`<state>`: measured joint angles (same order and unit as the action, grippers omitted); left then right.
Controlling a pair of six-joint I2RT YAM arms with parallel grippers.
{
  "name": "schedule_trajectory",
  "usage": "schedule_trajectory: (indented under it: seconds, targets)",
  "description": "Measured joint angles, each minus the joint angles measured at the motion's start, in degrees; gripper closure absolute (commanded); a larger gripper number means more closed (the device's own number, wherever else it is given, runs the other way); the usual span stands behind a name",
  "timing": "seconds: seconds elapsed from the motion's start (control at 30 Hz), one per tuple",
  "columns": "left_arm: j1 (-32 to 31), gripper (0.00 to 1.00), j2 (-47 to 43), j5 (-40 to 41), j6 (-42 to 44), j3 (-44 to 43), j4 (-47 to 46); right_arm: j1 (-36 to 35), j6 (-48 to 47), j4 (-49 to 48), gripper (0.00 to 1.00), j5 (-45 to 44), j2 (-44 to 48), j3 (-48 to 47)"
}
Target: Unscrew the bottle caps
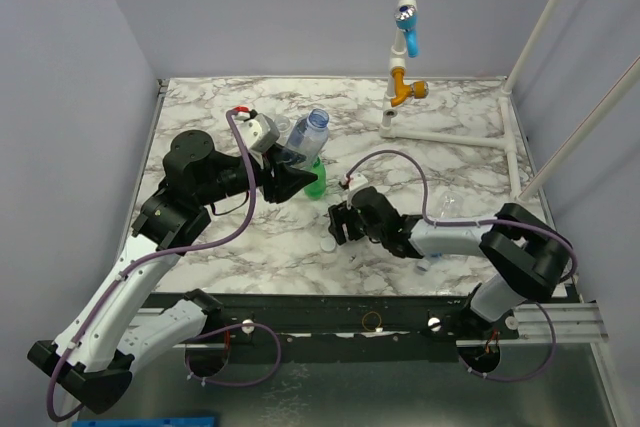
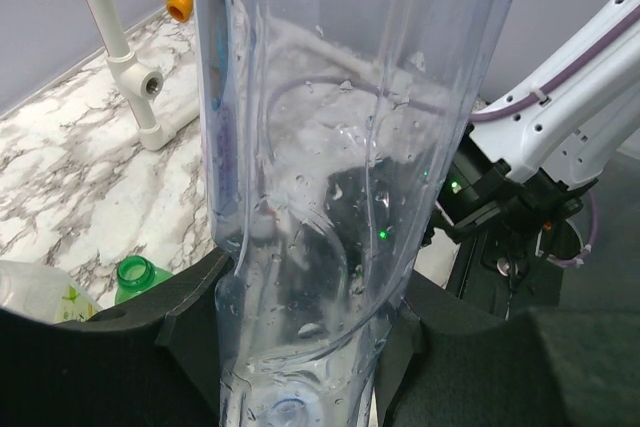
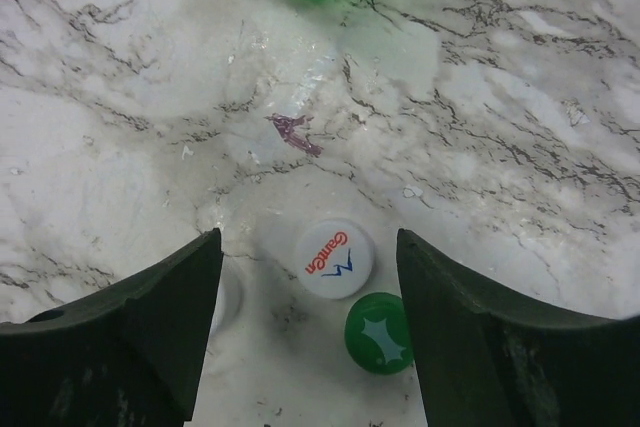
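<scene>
I will next use my right gripper to grab the clear bottle by its neck (image 1: 317,121), which leaves the bottle's base free, so that I can set it upright on the tabletop.
My left gripper (image 2: 310,297) is shut on a clear bottle (image 2: 330,147), its black fingers (image 2: 130,347) pressing both sides near the base. From above, this bottle (image 1: 311,133) has a blue tint and tilts over the green bottle (image 1: 316,183), which stands upright on the table with its neck (image 2: 137,275) open. My right gripper (image 3: 310,287) hangs open just above the marble with nothing between its fingers. Under it lie a white cap with red and blue lettering (image 3: 334,258) and a green cap (image 3: 379,332). Another white cap (image 3: 228,297) is half hidden by the left finger. From above, my right gripper (image 1: 341,223) is just above the caps (image 1: 328,244).
A white pipe frame with a blue valve (image 1: 407,32) and an orange valve (image 1: 404,87) stands at the back right. Another clear bottle with a yellowish label (image 2: 35,292) stands beside the green one. The right arm (image 2: 560,117) crosses close to the held bottle.
</scene>
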<state>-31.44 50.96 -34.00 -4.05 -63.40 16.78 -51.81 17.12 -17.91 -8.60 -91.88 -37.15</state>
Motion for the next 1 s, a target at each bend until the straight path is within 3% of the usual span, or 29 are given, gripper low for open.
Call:
schedule_trajectory:
  seconds: [0.2,0.4,0.53,0.73,1.0]
  targets:
    - [0.07,1.00,0.00,-0.15,-0.11,0.00,0.00,0.00,-0.79,7.06,0.20,0.04,11.85,-2.03]
    - [0.22,1.00,0.00,-0.13,-0.20,0.00,-0.07,0.00,-3.78,13.38,0.06,2.34,28.89,-13.07]
    - [0.26,1.00,0.00,-0.15,-0.17,0.00,-0.39,0.00,-5.07,16.39,0.03,5.92,35.41,-22.43]
    - [0.26,1.00,0.07,-1.88,0.11,0.09,-0.68,0.00,-4.90,17.86,0.00,12.81,36.09,-31.63]
    - [0.26,1.00,0.48,-7.85,0.76,0.33,-0.83,0.00,-2.54,16.26,0.01,19.93,29.42,-37.86]
